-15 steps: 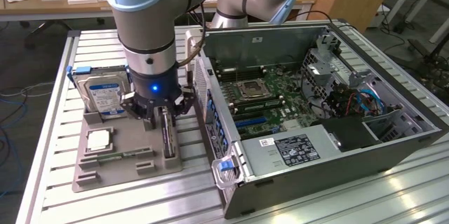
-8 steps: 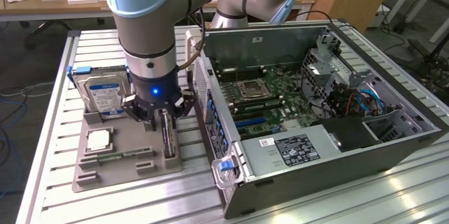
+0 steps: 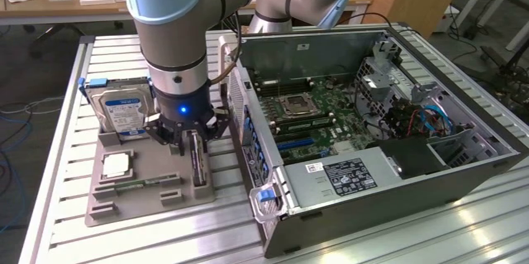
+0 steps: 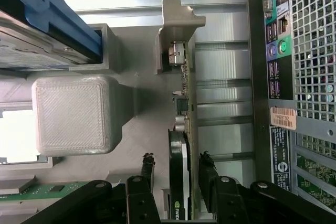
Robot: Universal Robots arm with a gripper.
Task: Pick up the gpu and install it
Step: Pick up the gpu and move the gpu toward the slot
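Note:
My gripper closes on the black cooler and green card now, since its fingers reach down on both sides of them.
The gpu stands on edge in a slot of the grey holder tray, beside the open computer case. In the wrist view the gpu is a thin green card with a black cooler on one face and a silver bracket at its far end. My gripper hangs straight down over it. It is open, and its black fingertips flank the card with a small gap on each side. My gripper holds nothing.
A silver hard drive with a blue-white label stands upright in the tray at the exterior view's left. A processor chip and a green memory stick lie in front of it. The case's rear panel runs close alongside the gpu.

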